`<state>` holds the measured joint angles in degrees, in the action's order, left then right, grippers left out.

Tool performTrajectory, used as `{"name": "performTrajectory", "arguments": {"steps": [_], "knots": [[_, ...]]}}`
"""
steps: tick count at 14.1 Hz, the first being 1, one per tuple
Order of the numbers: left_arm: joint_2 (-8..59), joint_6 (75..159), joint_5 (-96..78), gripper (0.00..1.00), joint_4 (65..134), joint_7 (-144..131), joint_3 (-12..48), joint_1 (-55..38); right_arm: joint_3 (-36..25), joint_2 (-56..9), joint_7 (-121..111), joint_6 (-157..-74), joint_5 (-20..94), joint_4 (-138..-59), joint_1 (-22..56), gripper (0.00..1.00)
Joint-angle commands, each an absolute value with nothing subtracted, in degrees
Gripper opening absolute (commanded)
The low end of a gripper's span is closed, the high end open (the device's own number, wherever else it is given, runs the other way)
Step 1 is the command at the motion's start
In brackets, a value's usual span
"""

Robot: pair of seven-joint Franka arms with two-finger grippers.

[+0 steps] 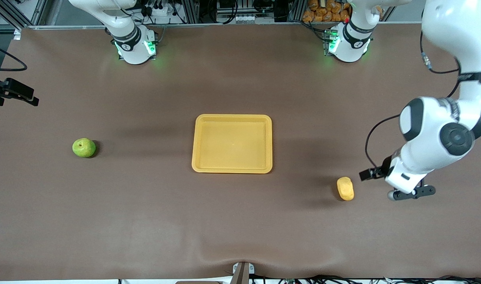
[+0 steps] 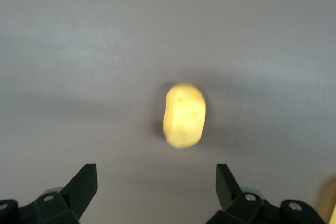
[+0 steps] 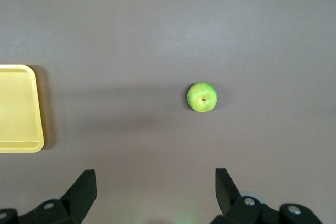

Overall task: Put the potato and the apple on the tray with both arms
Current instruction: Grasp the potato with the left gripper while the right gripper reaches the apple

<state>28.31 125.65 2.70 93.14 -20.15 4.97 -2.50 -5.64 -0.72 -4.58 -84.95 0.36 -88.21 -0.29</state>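
The potato (image 1: 345,188) should go on the yellow tray (image 1: 232,116), so the robot's left hand should grab it by its long sides next.
The yellow tray (image 1: 232,116) lies in the middle of the table with nothing in it. The green apple (image 1: 84,148) sits toward the right arm's end, the yellow-orange potato (image 1: 345,188) toward the left arm's end and nearer the front camera. My left gripper (image 1: 412,193) hangs low beside the potato, open and empty; the left wrist view shows the potato (image 2: 184,115) ahead of the left gripper (image 2: 156,182). My right gripper (image 1: 13,92) hovers high over the table's right-arm end, open; its wrist view shows the right gripper (image 3: 156,184), the apple (image 3: 202,97) and the tray (image 3: 37,108).
Brown cloth covers the table. Both arm bases (image 1: 135,45) (image 1: 349,43) stand along the edge farthest from the front camera. A small metal bracket (image 1: 242,272) sits at the nearest table edge.
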Motion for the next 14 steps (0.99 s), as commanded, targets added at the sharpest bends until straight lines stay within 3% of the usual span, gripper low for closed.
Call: {"name": "performTrajectory", "arguments": {"steps": [1,6,12,14], "knots": [[31.63,133.30,2.46,1.00,94.21,-28.53,5.01,-3.07,-5.54,-3.86,-4.66,-85.07,-0.35,-86.40,-0.97,1.00],[38.05,138.78,2.99,1.00,94.83,-36.30,4.75,-5.18,-5.54,-10.27,-4.75,-88.93,-1.67,-86.83,-3.68,1.00],[40.34,139.56,10.46,1.00,95.72,-36.39,4.83,-5.36,-5.71,-17.66,-4.66,-91.58,-1.85,-86.66,-5.71,1.00],[41.22,144.20,12.12,0.97,95.80,-36.39,4.83,-5.71,-5.71,-19.85,-4.66,-91.58,-1.67,-86.84,-6.50,1.00]]}}
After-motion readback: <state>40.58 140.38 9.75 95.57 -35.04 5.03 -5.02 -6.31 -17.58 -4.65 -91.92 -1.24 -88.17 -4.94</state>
